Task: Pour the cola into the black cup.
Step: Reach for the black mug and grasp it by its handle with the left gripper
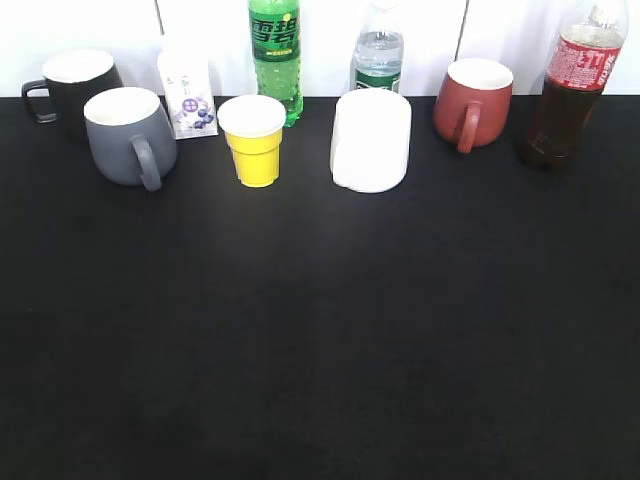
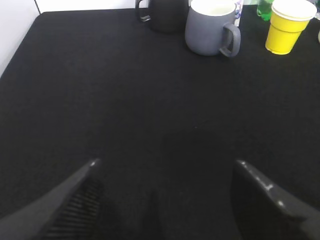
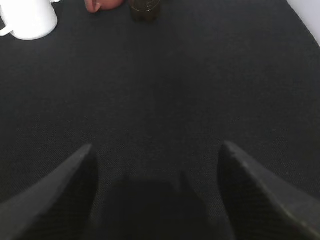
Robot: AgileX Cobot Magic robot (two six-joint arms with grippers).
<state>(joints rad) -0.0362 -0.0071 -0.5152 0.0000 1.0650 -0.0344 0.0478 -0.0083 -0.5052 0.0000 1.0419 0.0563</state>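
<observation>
The grey mug [image 1: 128, 135] crowds the black cup's body against the back wall, so next my left gripper should take hold of the black cup by its free-standing squarish handle [image 1: 34, 103].
The cola bottle [image 1: 570, 95], clear with dark liquid and a red label, stands at the far right back of the black table. Its base shows at the top of the right wrist view [image 3: 145, 9]. The black cup [image 1: 75, 88] with a white inside stands at the far left back, handle to the left, partly behind the grey mug [image 1: 128, 135]. It also shows in the left wrist view [image 2: 167, 14]. My left gripper [image 2: 165, 165] is open and empty over bare table. My right gripper [image 3: 156, 150] is open and empty, well short of the cola. Neither gripper shows in the exterior view.
Along the back stand a small white packet [image 1: 187, 92], a green soda bottle [image 1: 276, 55], a yellow paper cup [image 1: 254, 140], a white mug [image 1: 371, 140], a clear water bottle [image 1: 378, 55] and a reddish-brown mug [image 1: 470, 100]. The black table [image 1: 320, 330] stretches toward the front.
</observation>
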